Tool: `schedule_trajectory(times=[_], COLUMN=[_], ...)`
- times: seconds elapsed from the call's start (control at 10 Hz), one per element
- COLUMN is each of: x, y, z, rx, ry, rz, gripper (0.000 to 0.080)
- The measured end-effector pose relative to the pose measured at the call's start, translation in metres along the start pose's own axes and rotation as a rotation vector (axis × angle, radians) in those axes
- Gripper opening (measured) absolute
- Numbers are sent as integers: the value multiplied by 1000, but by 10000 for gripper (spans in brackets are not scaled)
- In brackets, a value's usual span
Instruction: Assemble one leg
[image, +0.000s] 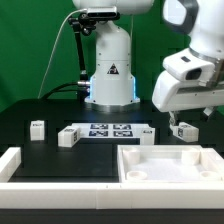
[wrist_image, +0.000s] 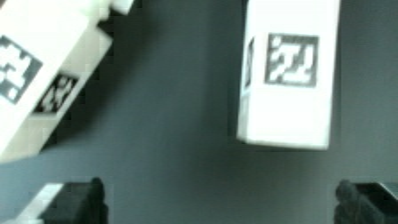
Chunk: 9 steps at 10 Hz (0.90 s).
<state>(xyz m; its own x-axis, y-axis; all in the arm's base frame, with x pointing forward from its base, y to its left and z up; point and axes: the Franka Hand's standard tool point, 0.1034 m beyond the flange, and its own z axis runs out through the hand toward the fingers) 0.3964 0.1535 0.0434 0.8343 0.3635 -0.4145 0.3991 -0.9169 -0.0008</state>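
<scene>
The gripper isn't ready to close yet and needs to move down about 4 cm and about 4 cm toward the white leg first. The leg ends above the robot's fingers in the wrist view, so they would miss it if they closed now.
In the wrist view a small white leg (wrist_image: 290, 70) with a square black-and-white tag lies on the dark table, beyond my gripper (wrist_image: 219, 205). The jaws stand wide apart and hold nothing; the two dark fingertips (wrist_image: 71, 204) show at the frame's edge. A second white tagged piece (wrist_image: 45, 90) lies tilted beside the leg. In the exterior view my gripper (image: 184, 127) hangs low over the table at the right, just behind the large white panel (image: 170, 160), with a leg (image: 187, 130) under it. Two more legs (image: 38, 127) (image: 68, 137) lie at the left.
The marker board (image: 108, 130) lies in the middle of the table, with another small white piece (image: 148, 134) at its right end. A white raised rail (image: 12, 165) runs along the front left. The robot base (image: 110, 70) stands behind.
</scene>
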Motion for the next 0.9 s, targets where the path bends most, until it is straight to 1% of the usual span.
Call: schedule_trajectory(times=[0.1, 0.2, 0.3, 0.4, 0.5, 0.6, 0.7, 0.8, 0.9], x=[0, -4, -2, -8, -7, -6, -7, 0, -2], y=[-2, -3, -6, -10, -13, -15, -16, -16, -16], z=[4, 11, 17, 21, 24, 27, 29, 31, 31], rx=[1, 0, -1, -9, -11, -10, -10, -5, -6], ry=[-61, -163, -226, -340, -434, -491, -571, -552, -551], rz=[-4, -8, -12, -14, -22, -26, -29, -28, -28], gripper=[649, 649, 649, 649, 649, 649, 649, 649, 649])
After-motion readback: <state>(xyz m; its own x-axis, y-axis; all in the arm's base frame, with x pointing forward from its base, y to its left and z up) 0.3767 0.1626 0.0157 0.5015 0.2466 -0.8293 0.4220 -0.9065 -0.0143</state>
